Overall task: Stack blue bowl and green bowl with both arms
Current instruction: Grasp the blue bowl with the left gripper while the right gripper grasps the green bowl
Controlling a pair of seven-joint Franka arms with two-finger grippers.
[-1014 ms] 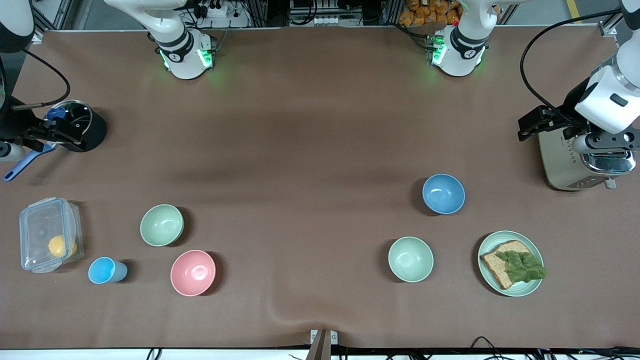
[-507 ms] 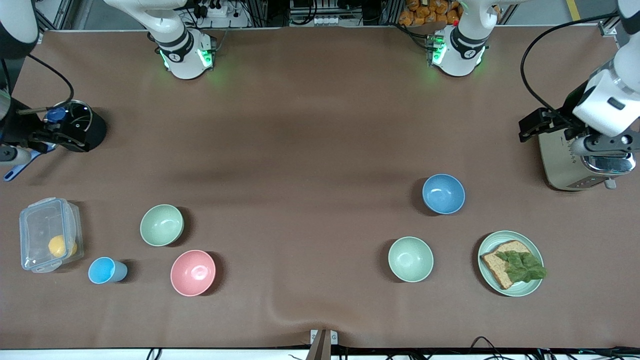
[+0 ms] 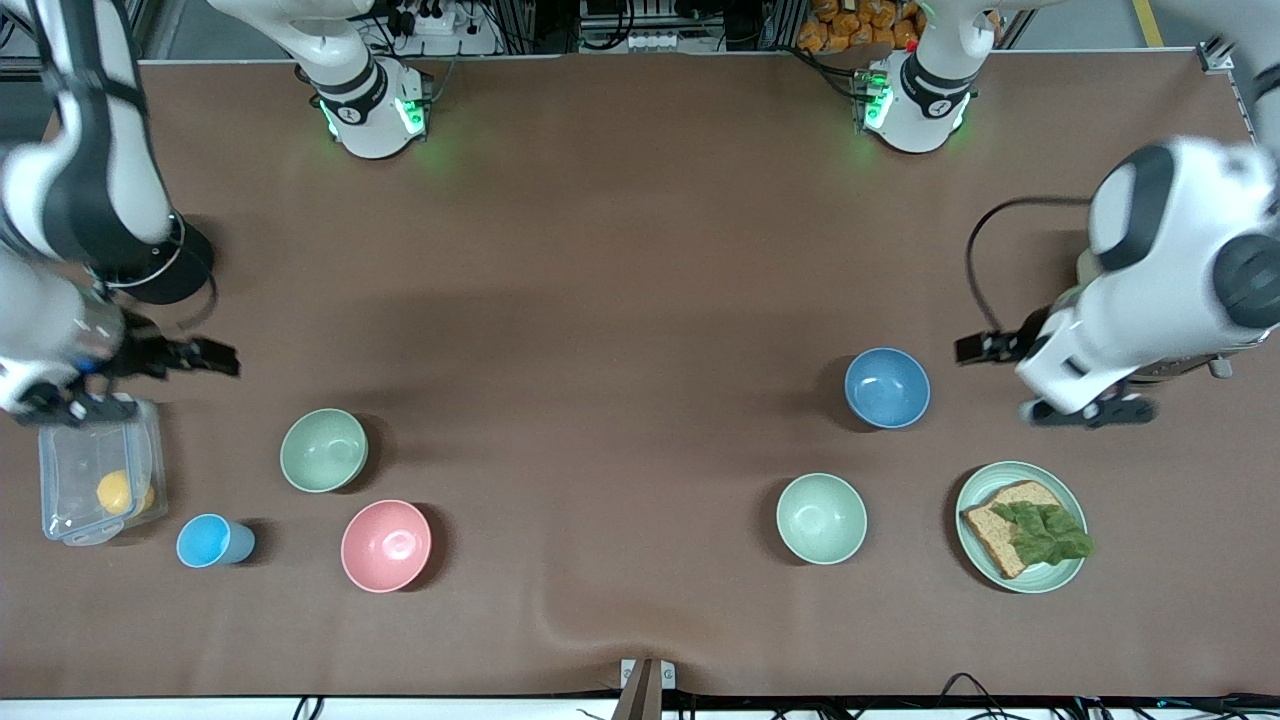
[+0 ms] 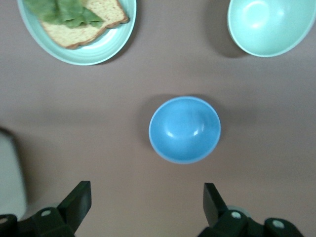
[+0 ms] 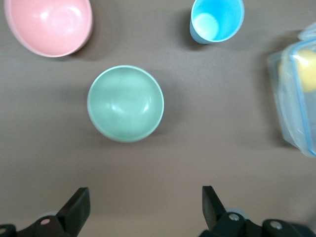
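Note:
I will next grab the green bowl by its rim [image 3: 324, 410] with my right gripper, so that I can stack it with the blue bowl [image 3: 887, 388].
The blue bowl [image 3: 887, 388] stands upright toward the left arm's end of the table; it also shows in the left wrist view [image 4: 184, 129]. The green bowl [image 3: 323, 450], dull sage, stands upright toward the right arm's end and shows in the right wrist view [image 5: 125, 103]. My left gripper [image 3: 1088, 412] hangs open and empty high over the table between the blue bowl and the toaster; its own view [image 4: 145, 190] shows the fingers wide apart. My right gripper [image 3: 75, 408] hangs open and empty over the clear box's edge, beside the green bowl [image 5: 144, 192].
A pink bowl [image 3: 386, 545] and a light-blue cup [image 3: 213, 541] stand nearer the front camera than the green bowl. A clear lidded box [image 3: 95, 485] holds something yellow. A pale mint bowl [image 3: 821, 518] and a plate with bread and lettuce [image 3: 1021, 527] lie nearer than the blue bowl.
Both arms have swung in from the table's ends toward the bowls: the left gripper from over the toaster, the right gripper from beside the black pot. The bowls have not moved.

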